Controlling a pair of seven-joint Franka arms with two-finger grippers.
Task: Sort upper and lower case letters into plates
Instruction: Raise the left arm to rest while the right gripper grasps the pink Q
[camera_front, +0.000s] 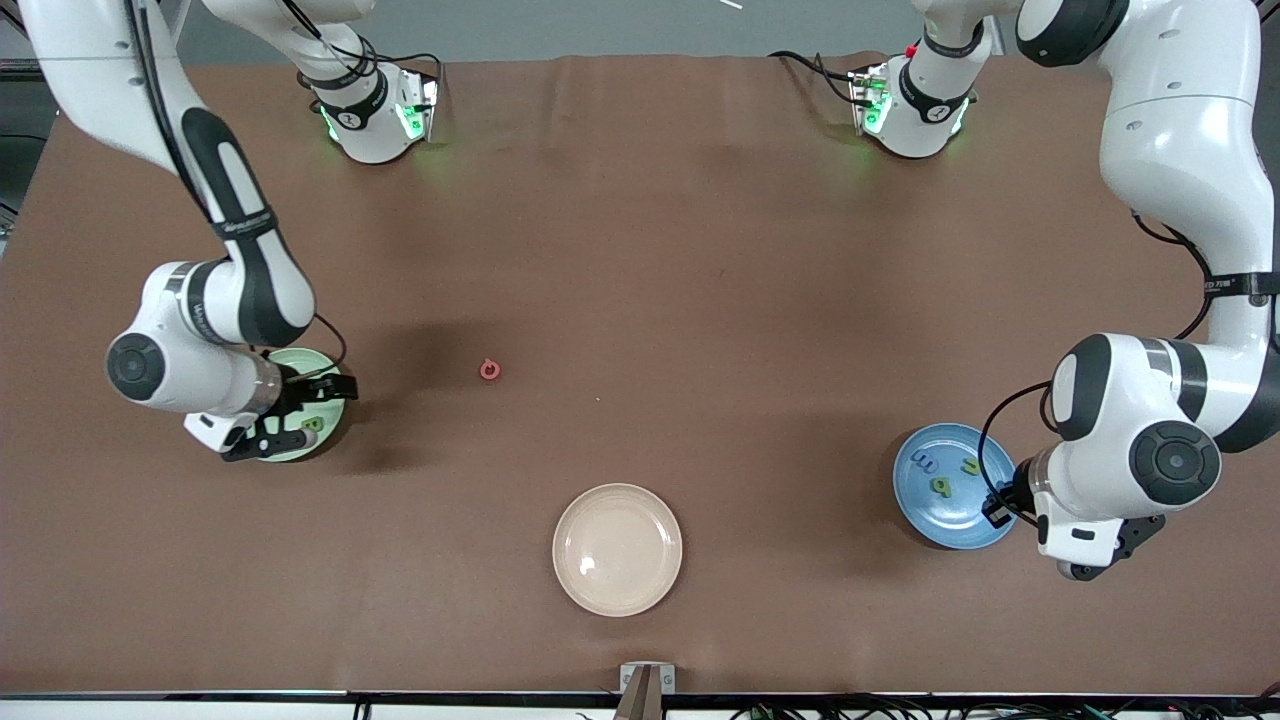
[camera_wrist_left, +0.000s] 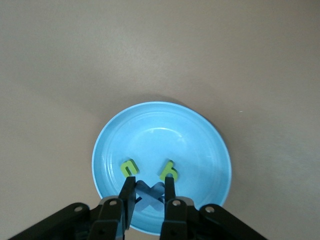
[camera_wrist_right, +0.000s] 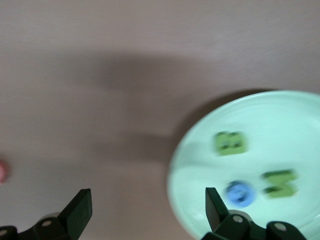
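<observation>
My right gripper grabs the red letter (camera_front: 489, 369) by its round outer edges next, to sort the capitals onto the mint green plate.
A mint green plate (camera_front: 310, 357) (camera_wrist_right: 280, 120) lies toward the right arm's end. It holds a green B (camera_wrist_right: 230, 142), a round blue letter (camera_wrist_right: 240, 194) and another green letter (camera_wrist_right: 280, 182). My right gripper (camera_front: 315, 392) (camera_wrist_right: 147, 200) hangs open and empty over that plate's rim. A blue plate (camera_front: 935, 520) (camera_wrist_left: 165, 130) lies toward the left arm's end with two green letters (camera_wrist_left: 128, 167) (camera_wrist_left: 169, 171) and a blue letter (camera_front: 922, 463). Over it my left gripper (camera_front: 1002, 503) (camera_wrist_left: 148, 182) is shut on a blue x (camera_wrist_left: 150, 194). A red letter (camera_front: 489, 369) lies alone on the table.
A cream plate (camera_front: 617, 549) with nothing in it sits nearer the front camera, about midway between the two arms' ends. The brown table top (camera_front: 700, 300) stretches bare from the red letter to the arm bases.
</observation>
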